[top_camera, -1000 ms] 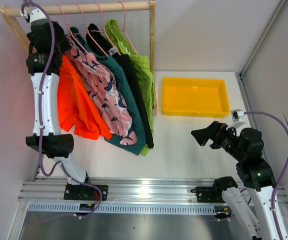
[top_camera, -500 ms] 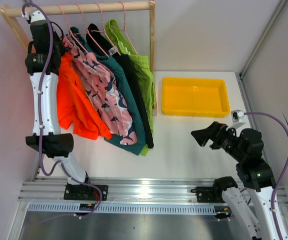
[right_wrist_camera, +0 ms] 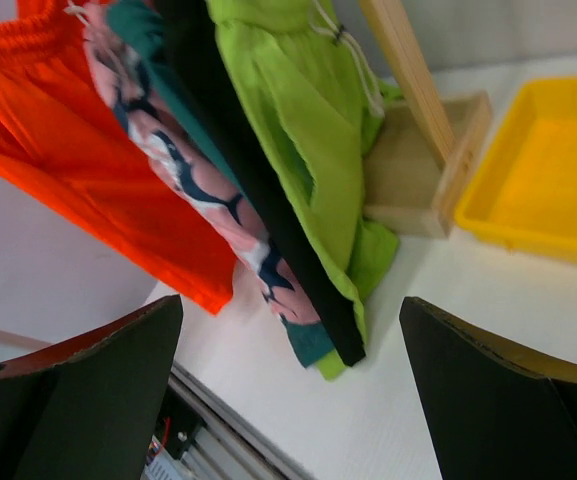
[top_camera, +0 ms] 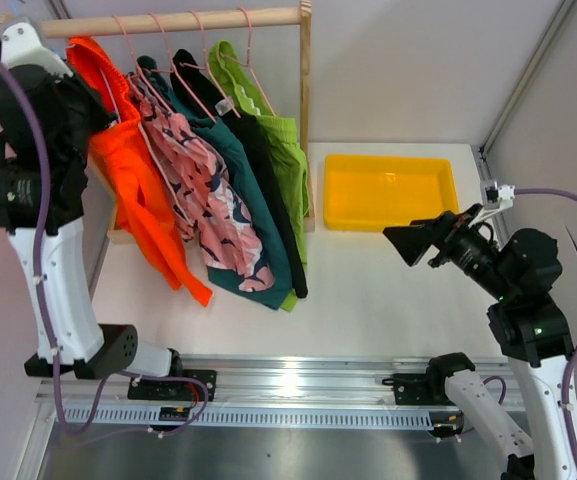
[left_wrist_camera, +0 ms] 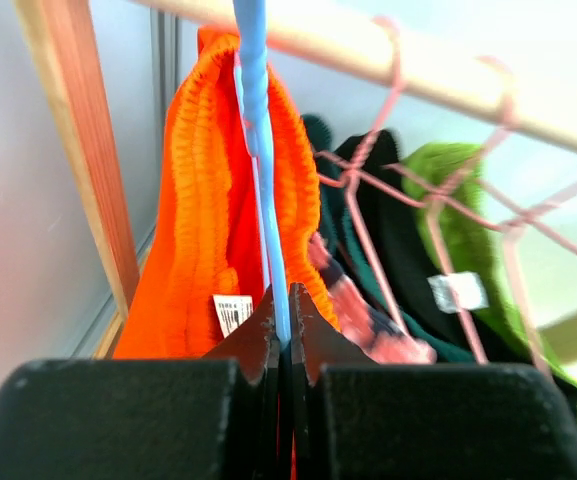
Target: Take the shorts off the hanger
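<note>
My right gripper will take hold of the hanging orange shorts (top_camera: 143,200) next. This lets it pull the waist of the shorts off the blue hanger.
Four shorts hang from a wooden rail (top_camera: 218,18): pink ones with navy splotches (top_camera: 203,190), teal (top_camera: 253,200), black (top_camera: 268,180) and lime green (top_camera: 288,150); orange shorts (top_camera: 143,200) hang from my left gripper, their hanger off the rail. In the left wrist view my left gripper (left_wrist_camera: 286,300) is shut on the blue wire hanger (left_wrist_camera: 253,90) that carries the orange shorts (left_wrist_camera: 198,200), just under the rail (left_wrist_camera: 448,70). My right gripper (top_camera: 408,243) is open above the table, right of the rack, holding nothing. Its view looks at the hems of the orange (right_wrist_camera: 88,150), black (right_wrist_camera: 258,180) and lime (right_wrist_camera: 308,130) shorts.
A yellow tray (top_camera: 390,192) lies on the table right of the rack. The rack's upright post (top_camera: 305,110) and wooden foot (right_wrist_camera: 418,180) stand between the shorts and the tray. Pink wire hangers (left_wrist_camera: 368,180) hold the other shorts. Walls close in at left and right.
My left gripper has shut on the blue hanger, and the arm has swung up and left. The orange shorts have risen and splayed away from the pink ones. The right gripper has lifted slightly.
</note>
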Motion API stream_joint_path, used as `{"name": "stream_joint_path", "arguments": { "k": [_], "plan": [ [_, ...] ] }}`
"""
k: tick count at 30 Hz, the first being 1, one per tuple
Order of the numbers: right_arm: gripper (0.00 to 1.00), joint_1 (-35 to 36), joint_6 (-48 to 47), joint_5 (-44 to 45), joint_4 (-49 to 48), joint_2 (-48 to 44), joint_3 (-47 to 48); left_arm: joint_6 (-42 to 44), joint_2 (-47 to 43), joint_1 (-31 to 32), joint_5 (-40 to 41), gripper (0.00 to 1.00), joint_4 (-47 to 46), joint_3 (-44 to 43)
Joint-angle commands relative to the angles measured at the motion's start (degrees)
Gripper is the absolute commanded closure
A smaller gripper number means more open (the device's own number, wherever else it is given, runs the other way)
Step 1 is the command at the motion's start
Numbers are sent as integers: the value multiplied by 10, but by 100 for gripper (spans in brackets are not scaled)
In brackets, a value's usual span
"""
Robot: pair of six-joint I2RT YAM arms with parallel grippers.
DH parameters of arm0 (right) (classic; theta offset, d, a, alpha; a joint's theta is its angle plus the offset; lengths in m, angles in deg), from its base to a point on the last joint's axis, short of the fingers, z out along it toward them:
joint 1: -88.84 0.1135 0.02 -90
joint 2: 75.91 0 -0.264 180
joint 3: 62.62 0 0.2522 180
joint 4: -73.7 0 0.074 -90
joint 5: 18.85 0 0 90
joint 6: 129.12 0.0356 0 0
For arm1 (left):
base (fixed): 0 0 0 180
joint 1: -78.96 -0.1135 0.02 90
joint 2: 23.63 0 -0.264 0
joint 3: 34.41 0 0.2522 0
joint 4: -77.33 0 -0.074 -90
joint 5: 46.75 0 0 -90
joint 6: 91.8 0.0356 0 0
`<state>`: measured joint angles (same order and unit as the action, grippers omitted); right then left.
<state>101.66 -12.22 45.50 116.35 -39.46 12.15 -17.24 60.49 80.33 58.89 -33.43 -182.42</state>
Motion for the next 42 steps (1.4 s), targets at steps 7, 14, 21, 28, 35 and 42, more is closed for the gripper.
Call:
{"name": "stream_joint_path", "arguments": {
  "k": [7, 14, 21, 28, 35, 42],
  "plan": [
    [1, 97, 65, -93, -142, 92, 116, -24, -73, 14, -42, 100, -44, 53],
    [1, 607, -124, 406, -17, 320, 326, -35, -104, 19, -55, 100, -56, 115],
    [1, 688, -113, 431, -65, 528, 486, -42, -97, 19, -74, 100, -31, 98],
    [1, 714, -150, 507, -93, 681, 603, -38, -123, 19, -94, 100, -33, 127],
    [1, 704, -185, 567, -161, 770, 670, -32, -153, 19, -106, 100, -33, 152],
    [77, 701, -205, 605, -222, 823, 675, -35, -170, 19, -116, 100, -37, 167]
  ]
}}
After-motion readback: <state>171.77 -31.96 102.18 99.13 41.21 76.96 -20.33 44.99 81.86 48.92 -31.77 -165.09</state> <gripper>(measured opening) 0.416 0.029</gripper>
